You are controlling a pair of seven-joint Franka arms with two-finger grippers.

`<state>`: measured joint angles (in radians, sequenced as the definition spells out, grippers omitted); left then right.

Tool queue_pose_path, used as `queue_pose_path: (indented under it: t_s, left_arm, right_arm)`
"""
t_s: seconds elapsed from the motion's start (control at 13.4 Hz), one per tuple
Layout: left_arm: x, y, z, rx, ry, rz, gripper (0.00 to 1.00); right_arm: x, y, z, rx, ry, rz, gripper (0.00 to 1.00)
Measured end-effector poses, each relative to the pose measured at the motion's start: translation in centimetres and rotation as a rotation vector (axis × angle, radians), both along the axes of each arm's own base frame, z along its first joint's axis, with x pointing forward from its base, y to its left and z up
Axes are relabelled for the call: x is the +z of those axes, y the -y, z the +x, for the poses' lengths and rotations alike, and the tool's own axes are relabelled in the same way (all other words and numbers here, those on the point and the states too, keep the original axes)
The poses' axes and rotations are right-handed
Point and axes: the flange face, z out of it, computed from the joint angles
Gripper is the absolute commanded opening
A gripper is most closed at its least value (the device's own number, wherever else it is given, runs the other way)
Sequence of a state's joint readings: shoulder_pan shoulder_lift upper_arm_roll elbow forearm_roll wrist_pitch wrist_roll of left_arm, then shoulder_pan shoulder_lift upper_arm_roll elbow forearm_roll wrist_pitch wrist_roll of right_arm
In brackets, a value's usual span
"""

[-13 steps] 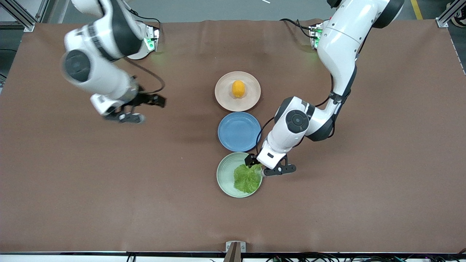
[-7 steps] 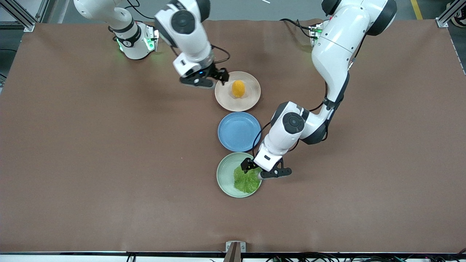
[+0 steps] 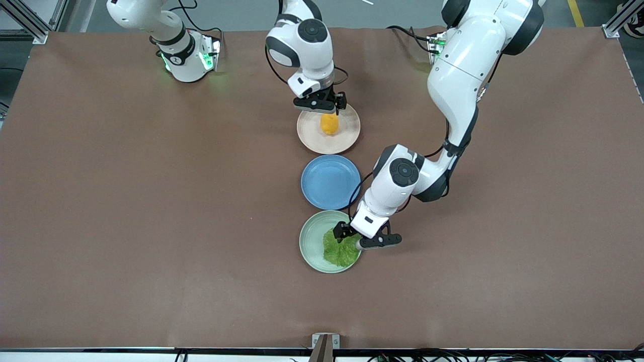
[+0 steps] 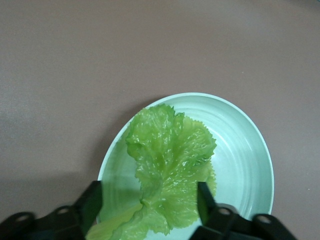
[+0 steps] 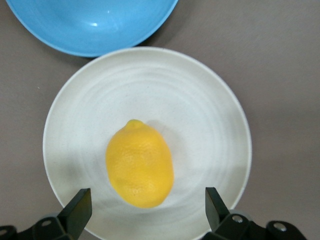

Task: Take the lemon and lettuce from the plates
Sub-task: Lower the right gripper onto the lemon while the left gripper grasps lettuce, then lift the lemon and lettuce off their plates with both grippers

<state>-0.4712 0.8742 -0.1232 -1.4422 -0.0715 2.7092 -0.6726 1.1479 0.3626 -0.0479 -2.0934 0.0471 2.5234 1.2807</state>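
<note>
I need to grip the lemon around its rounded middle [image 3: 329, 124] with my right gripper next. Then I can pick it from the lemon's plate [image 3: 326, 139].
The lemon [image 3: 329, 124] lies on the beige-pink plate [image 3: 347, 141], the plate farthest from the front camera. My right gripper [image 3: 333, 106] is open over that plate's rim, just above the lemon. In the right wrist view the lemon [image 5: 140, 164] lies on the plate [image 5: 200, 110] with one end between the open gripper's [image 5: 145, 212] fingers. The lettuce [image 3: 338, 251] lies on the mint green plate [image 3: 309, 241], nearest the front camera. My left gripper [image 3: 352, 240] is open, low over the lettuce. In the left wrist view the gripper [image 4: 148, 207] straddles the lettuce [image 4: 170, 165] on its plate [image 4: 245, 150].
An empty blue plate [image 3: 330, 182] sits between the two other plates; its rim shows in the right wrist view [image 5: 90, 25]. The three plates form a row down the middle of the brown table [image 3: 151, 226].
My right arm has swung in from the right arm's end of the table to over the beige-pink plate and lemon. My left gripper has shifted slightly farther over the lettuce.
</note>
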Motion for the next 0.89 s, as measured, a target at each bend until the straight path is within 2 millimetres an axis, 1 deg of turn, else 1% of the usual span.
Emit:
queue_pose_path:
  t_s: [0.15, 0.3, 0.45, 0.6, 0.75, 0.82, 0.89]
  left_arm:
    - [0.1, 0.1, 0.0, -0.001, 0.001, -0.001, 0.59]
    - [0.0, 0.3, -0.2, -0.005, 0.001, -0.001, 0.56]
    - [-0.1, 0.6, -0.4, -0.009, -0.001, 0.0, 0.51]
    - [-0.4, 0.6, -0.5, -0.01, -0.005, 0.002, 0.4]
    - [-0.5, 0.6, -0.5, -0.01, -0.006, 0.003, 0.29]
    - [-0.5, 0.6, -0.4, -0.009, -0.005, 0.003, 0.23]
    - [-0.5, 0.6, -0.4, -0.009, -0.005, 0.003, 0.16]
  right_arm:
    - [-1.0, -1.0, 0.3, -0.002, 0.004, -0.001, 1.0]
    - [-1.5, -1.4, 0.8, -0.004, 0.009, -0.001, 1.0]
    - [-1.8, -1.5, 1.0, 0.008, 0.02, -0.008, 1.0]
    - [-2.8, -1.4, 0.9, 0.034, 0.033, -0.03, 0.99]
    - [-3.8, -1.3, 0.9, 0.046, 0.037, -0.044, 0.94]
    - [-4.1, -1.2, 0.8, 0.048, 0.035, -0.049, 0.88]
    - [-4.4, -1.3, 0.7, 0.05, 0.035, -0.052, 0.8]
